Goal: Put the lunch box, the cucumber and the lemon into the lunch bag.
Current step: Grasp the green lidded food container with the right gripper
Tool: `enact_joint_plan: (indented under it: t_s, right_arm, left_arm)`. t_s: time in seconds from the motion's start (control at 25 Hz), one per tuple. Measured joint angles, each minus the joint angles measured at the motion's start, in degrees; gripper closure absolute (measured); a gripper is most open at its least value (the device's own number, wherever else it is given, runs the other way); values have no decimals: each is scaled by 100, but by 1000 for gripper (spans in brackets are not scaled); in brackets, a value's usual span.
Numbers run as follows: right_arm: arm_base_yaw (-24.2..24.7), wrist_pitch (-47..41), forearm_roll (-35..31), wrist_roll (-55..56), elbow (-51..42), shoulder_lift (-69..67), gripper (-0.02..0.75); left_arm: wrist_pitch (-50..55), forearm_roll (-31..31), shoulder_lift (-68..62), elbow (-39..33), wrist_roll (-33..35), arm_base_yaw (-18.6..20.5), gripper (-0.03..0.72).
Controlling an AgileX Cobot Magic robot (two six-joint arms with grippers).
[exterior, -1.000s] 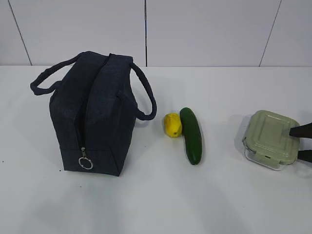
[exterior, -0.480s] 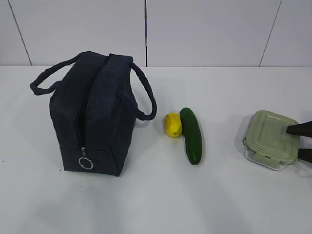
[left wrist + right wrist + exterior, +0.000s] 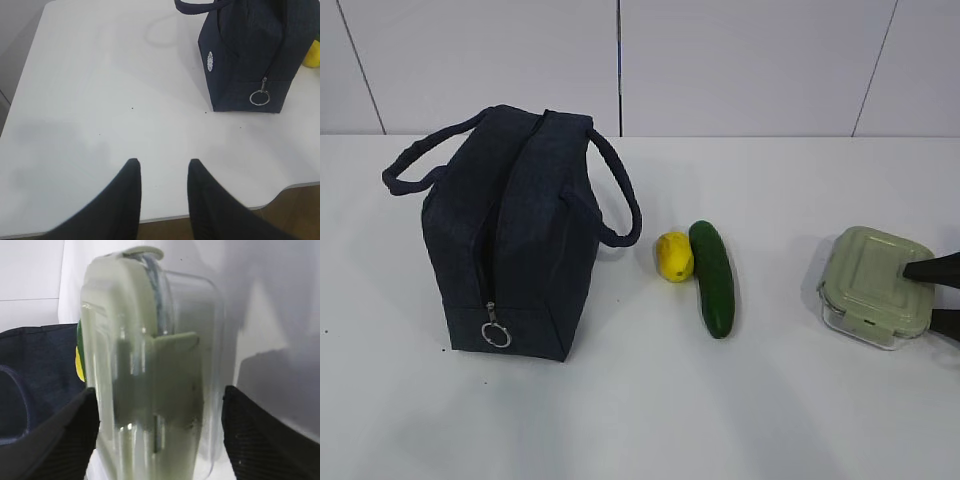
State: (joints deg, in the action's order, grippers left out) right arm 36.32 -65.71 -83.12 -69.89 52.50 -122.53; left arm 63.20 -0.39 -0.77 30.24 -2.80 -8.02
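Note:
Next, my right gripper grabs the lunch box by its latched short end to pack the lunch box into the lunch bag (image 3: 515, 230).
The lunch box (image 3: 868, 283), pale green lid on a clear base, sits on the table at the right. My right gripper (image 3: 917, 293) reaches in from the right edge, open: its upper finger lies over the lid, its lower finger stands by the base's side. In the right wrist view the lunch box (image 3: 150, 370) fills the gap of the right gripper (image 3: 160, 390), both fingers very close to it. The lemon (image 3: 673, 256) and cucumber (image 3: 713, 277) lie side by side, mid-table. The navy lunch bag (image 3: 515, 230) stands at the left. My left gripper (image 3: 163, 161) hovers open and empty above the table's near edge.
The bag's zipper ring pull (image 3: 496, 335) hangs low on the end facing the camera, also seen as the ring pull (image 3: 259, 97) from the left wrist. Two loop handles (image 3: 617, 190) stick out sideways. The white table (image 3: 640, 410) meets a wall behind.
The right gripper's upper finger has slid a little farther left over the lunch box lid. The box, the bag, the lemon and the cucumber have not moved.

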Motion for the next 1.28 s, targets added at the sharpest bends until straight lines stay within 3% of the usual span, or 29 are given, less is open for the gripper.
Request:
enact_joint_plan:
  t_s: [0.4, 0.88, 1.28]
  right_arm:
    - [0, 0, -94, -95, 11, -156, 151]
    - [-480, 15, -525, -166, 17, -156, 151]
    - [-586, 15, -591, -181, 17, -156, 152]
  left_arm:
    - [0, 0, 0, 0, 0, 0, 449]
    - [0, 0, 0, 0, 0, 0, 449]
    - [0, 0, 0, 0, 0, 0, 449]
